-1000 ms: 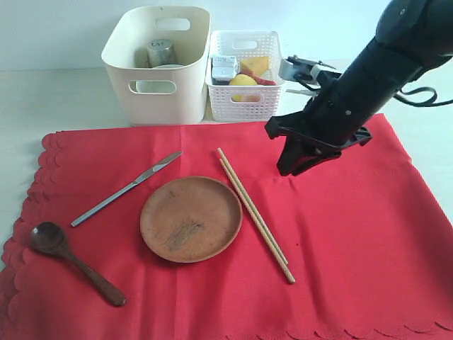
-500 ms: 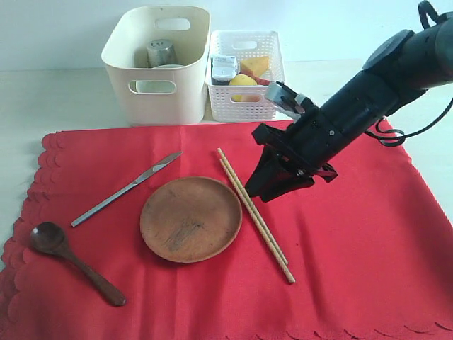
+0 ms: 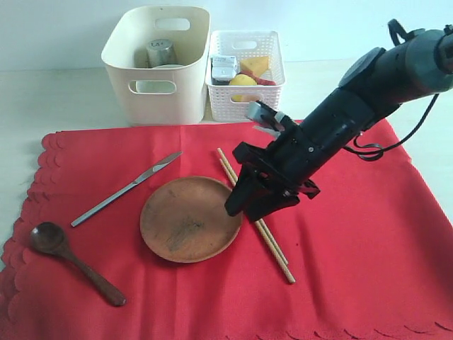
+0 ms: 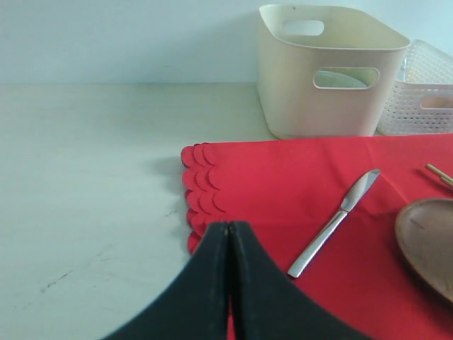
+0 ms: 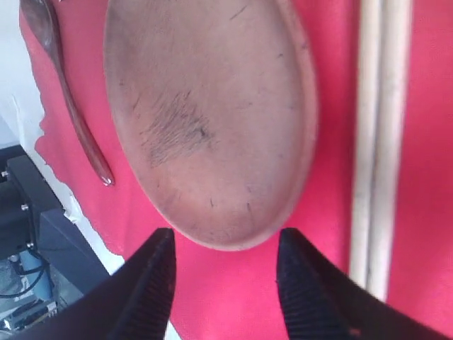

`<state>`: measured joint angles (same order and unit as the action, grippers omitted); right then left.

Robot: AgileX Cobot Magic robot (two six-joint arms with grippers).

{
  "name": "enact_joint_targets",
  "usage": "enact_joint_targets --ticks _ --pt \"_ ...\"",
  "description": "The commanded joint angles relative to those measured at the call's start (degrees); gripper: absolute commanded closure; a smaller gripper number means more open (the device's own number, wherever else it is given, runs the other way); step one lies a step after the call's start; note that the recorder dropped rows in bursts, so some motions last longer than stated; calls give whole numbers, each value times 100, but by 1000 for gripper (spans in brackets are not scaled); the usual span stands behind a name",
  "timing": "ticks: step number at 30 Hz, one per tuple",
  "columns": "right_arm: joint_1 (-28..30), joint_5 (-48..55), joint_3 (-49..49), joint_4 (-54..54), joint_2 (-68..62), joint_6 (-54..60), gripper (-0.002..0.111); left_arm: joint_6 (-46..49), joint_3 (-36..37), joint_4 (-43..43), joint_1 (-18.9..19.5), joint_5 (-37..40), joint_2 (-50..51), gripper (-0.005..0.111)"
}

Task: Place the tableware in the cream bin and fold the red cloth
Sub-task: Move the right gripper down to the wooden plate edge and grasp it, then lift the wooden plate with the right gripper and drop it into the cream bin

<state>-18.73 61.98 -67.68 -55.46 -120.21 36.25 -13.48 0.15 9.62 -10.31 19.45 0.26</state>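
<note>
My right gripper grabs the wooden plate (image 3: 190, 219) by its rim (image 3: 231, 219) next, to put it in the cream bin.
The red cloth (image 3: 340, 241) lies flat on the table. On it are a round wooden plate (image 3: 190, 219), a metal knife (image 3: 127, 188), a dark wooden spoon (image 3: 71, 262) and wooden chopsticks (image 3: 256, 218). A steel cup (image 3: 161, 52) stands inside the cream bin (image 3: 157, 99). My right gripper (image 3: 244, 207) hovers low at the plate's right rim, over the chopsticks. In the right wrist view it (image 5: 225, 241) is open, empty, with the plate (image 5: 212, 120) just ahead of its tips. My left gripper (image 4: 228, 227) is shut and empty short of the cloth, facing its scalloped left edge (image 4: 202, 184) and the knife (image 4: 333, 223) from a distance.
A white lattice basket (image 3: 245, 103) with food and a small carton stands right of the cream bin, behind the cloth. Bare pale table (image 4: 85, 177) extends left of the cloth. The right arm stretches diagonally over the cloth's right half.
The right arm swung down and left from beside the basket to the plate's right rim, and its jaws opened wider. The left gripper stayed shut.
</note>
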Motion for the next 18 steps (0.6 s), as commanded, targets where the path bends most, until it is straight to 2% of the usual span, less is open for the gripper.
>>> enact_joint_targets --ticks 1,15,18 --pt "-158 -343 -5 -51 -88 -167 63 -23 -15 17 -35 -66 -26 105" --pt "-158 -792 -5 4 -229 -478 64 -23 -15 17 -35 -66 -26 105" --pt "-158 -770 -5 -259 -364 -489 64 -23 -15 17 -35 -66 -26 105"
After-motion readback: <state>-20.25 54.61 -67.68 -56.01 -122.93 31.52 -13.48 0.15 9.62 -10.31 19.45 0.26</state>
